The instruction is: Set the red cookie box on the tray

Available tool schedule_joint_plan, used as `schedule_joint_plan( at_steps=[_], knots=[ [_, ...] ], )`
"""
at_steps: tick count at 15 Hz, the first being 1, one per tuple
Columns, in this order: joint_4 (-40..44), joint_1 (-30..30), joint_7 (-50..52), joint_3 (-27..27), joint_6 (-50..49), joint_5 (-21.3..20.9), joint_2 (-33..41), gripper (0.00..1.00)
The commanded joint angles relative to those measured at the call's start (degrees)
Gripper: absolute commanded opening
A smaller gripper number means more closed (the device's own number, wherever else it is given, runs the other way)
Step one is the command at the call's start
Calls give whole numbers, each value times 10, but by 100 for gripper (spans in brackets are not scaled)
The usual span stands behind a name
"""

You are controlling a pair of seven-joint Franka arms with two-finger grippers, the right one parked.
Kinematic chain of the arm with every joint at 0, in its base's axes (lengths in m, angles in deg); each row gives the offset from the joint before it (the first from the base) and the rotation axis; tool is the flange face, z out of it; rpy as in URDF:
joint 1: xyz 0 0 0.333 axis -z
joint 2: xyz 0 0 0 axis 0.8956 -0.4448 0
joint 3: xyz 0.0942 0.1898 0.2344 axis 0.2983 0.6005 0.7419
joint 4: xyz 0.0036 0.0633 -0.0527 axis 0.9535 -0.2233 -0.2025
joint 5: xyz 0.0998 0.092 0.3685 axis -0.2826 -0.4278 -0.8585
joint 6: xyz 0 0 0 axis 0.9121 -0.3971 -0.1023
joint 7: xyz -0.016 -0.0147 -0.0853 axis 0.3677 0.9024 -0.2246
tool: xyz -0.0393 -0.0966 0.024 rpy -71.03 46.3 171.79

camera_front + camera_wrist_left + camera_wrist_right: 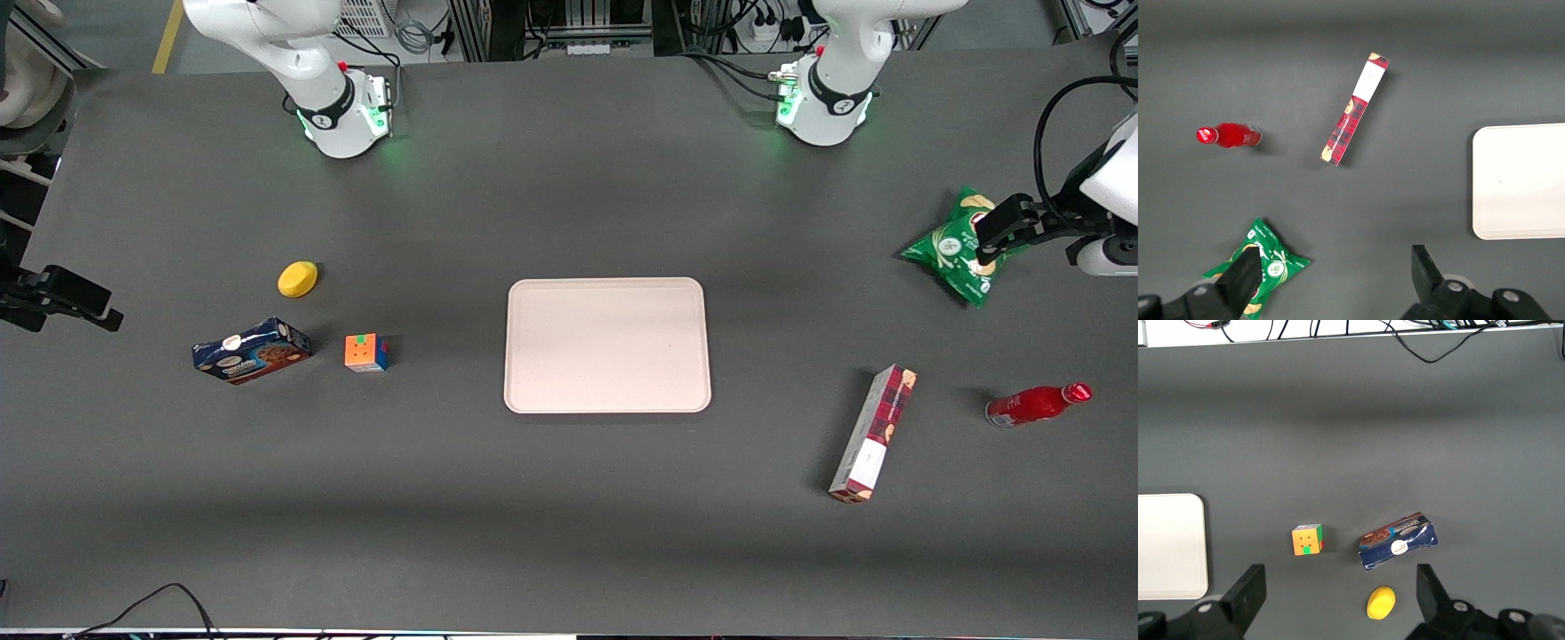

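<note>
My left gripper grips the plaid middle beside its white label next, to keep the red cookie box [874, 433] balanced, since the box is long and slim.
The red cookie box [874, 433], a long plaid carton with a white label, lies flat on the table toward the working arm's end, a little nearer the front camera than the tray's middle. It also shows in the left wrist view [1355, 110]. The pale pink-beige tray [608, 347] lies empty mid-table; its edge shows in the left wrist view [1521, 180]. My left gripper [987, 244] hangs open and empty above a green chip bag, farther from the front camera than the box and well apart from it. Its fingers [1245, 277] stand wide apart.
A green chip bag [951, 253] lies under the gripper. A red bottle [1036, 404] lies beside the red box. Toward the parked arm's end lie a blue cookie box [252, 350], a colour cube [365, 353] and a yellow object [298, 278].
</note>
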Motion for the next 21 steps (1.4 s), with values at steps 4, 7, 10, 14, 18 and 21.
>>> schedule_joint_plan(
  at_steps=[4,7,10,14,18,21],
  knots=[
    [-8,-5,-6,-4,16,5,2,100],
    [-8,-4,-14,-4,25,6,-12,100],
    [-7,-1,-34,-8,34,1,-44,100],
    [-7,-4,-133,-8,105,-9,-95,100],
    [-38,5,-201,-6,219,-31,-155,100],
    [-41,5,-275,-1,284,-38,-210,100]
  ],
)
